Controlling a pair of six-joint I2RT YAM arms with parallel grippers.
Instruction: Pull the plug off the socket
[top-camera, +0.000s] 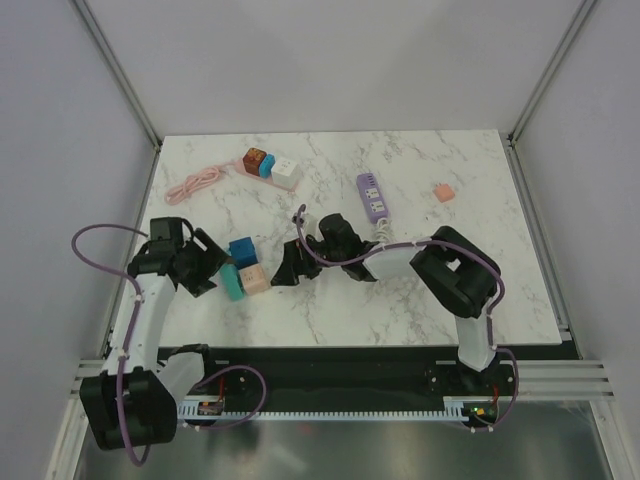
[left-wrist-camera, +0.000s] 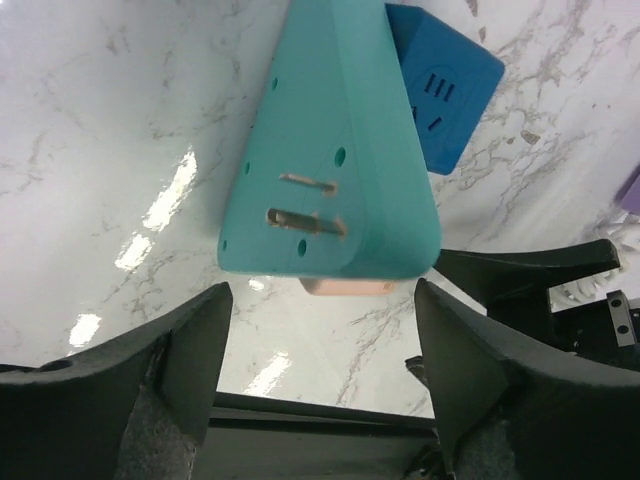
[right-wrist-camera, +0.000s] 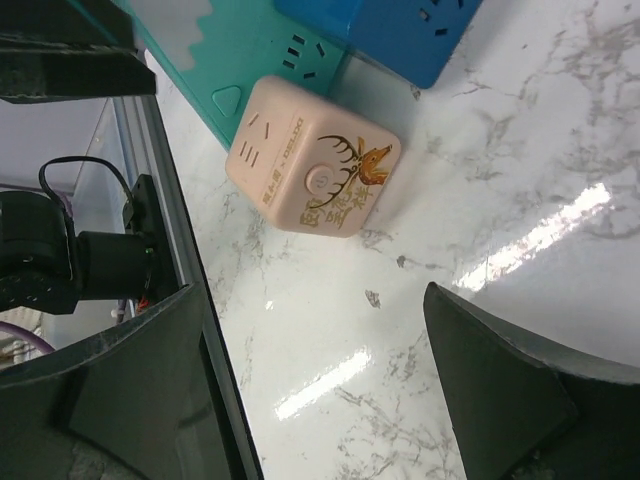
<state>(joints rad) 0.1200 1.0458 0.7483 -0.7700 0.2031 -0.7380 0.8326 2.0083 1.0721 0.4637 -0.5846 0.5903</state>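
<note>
Next, the left gripper grabs the teal socket block's near end across its thickness, which leaves both adapters for my right gripper.
A teal socket block (top-camera: 232, 281) lies at the front left of the table with a pink cube adapter (top-camera: 254, 279) pressed against its right face and a blue cube adapter (top-camera: 243, 250) just behind. In the left wrist view the teal block (left-wrist-camera: 330, 150) shows two metal prongs facing me, the blue cube (left-wrist-camera: 445, 90) lies beyond it and a sliver of the pink cube (left-wrist-camera: 345, 287) shows below it. My left gripper (left-wrist-camera: 325, 330) is open and empty just left of the block. My right gripper (right-wrist-camera: 310, 380) is open and empty just right of the pink cube (right-wrist-camera: 315, 160).
A purple power strip (top-camera: 372, 196) with a white cord lies behind the right arm. A pink cable (top-camera: 193, 185) and a cluster of small adapters (top-camera: 270, 165) sit at the back left. A small pink square (top-camera: 443, 191) lies at the back right. The table's front edge is close.
</note>
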